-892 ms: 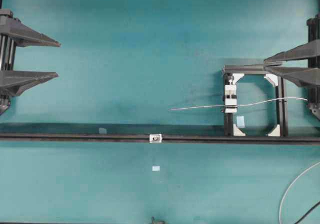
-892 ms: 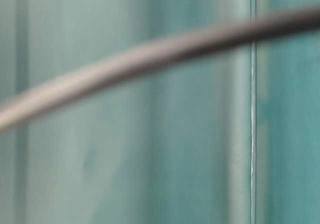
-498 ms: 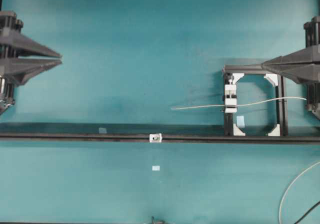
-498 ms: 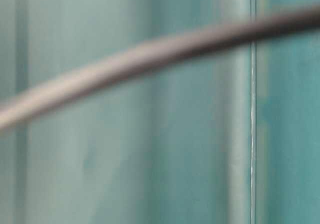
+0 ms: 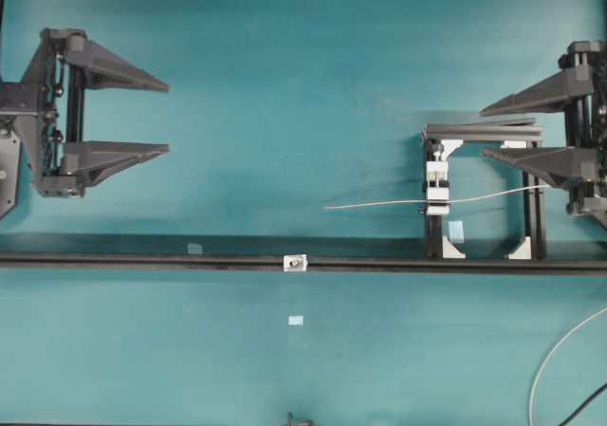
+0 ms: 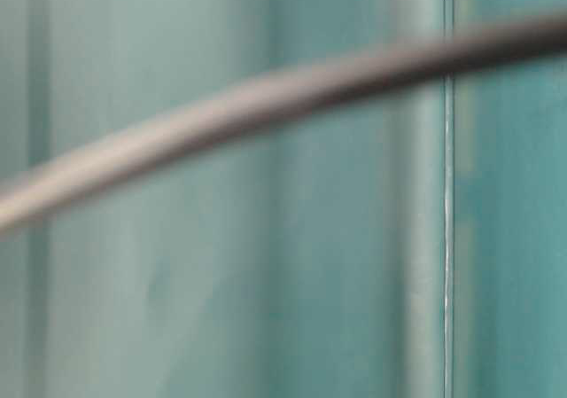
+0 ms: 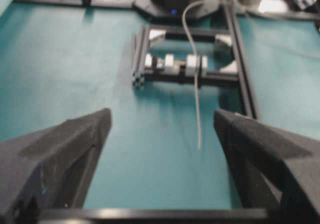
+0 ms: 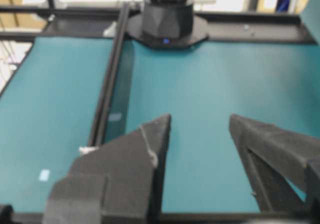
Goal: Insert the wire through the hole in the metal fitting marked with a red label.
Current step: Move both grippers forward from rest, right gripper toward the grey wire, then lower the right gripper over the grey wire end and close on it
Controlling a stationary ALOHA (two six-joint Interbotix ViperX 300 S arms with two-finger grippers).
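Observation:
I will reach the wire with my right gripper and grab its straight loose end near the wire's tip (image 5: 365,205), because the wire trails loosely behind the white clamp block (image 5: 436,187).
The wire (image 5: 379,201) is a thin pale strand lying left to right, held in a white clamp block (image 5: 436,187). Its free tip points left. In the left wrist view the wire (image 7: 198,109) ends ahead of my open left gripper (image 7: 162,116). The metal fitting (image 5: 296,263) is a small silvery bracket with a dark hole, sitting on the black rail (image 5: 142,262). No red label shows. My left gripper (image 5: 169,118) is open and far left of both. My right gripper (image 5: 482,132) is open above the wire's right part; a pale worn edge marks one finger (image 8: 150,149).
A black frame (image 5: 531,208) carries the clamp block. A thicker white cable (image 5: 560,350) and a black cable (image 5: 583,409) lie at the bottom right. A small dark fitting (image 5: 299,418) sits at the front edge. The table-level view shows only a blurred strand (image 6: 266,97).
My left gripper has moved right, further into view. Both grippers' fingers stand wider apart than half a second ago. The right gripper has come a little left. The wire has not moved.

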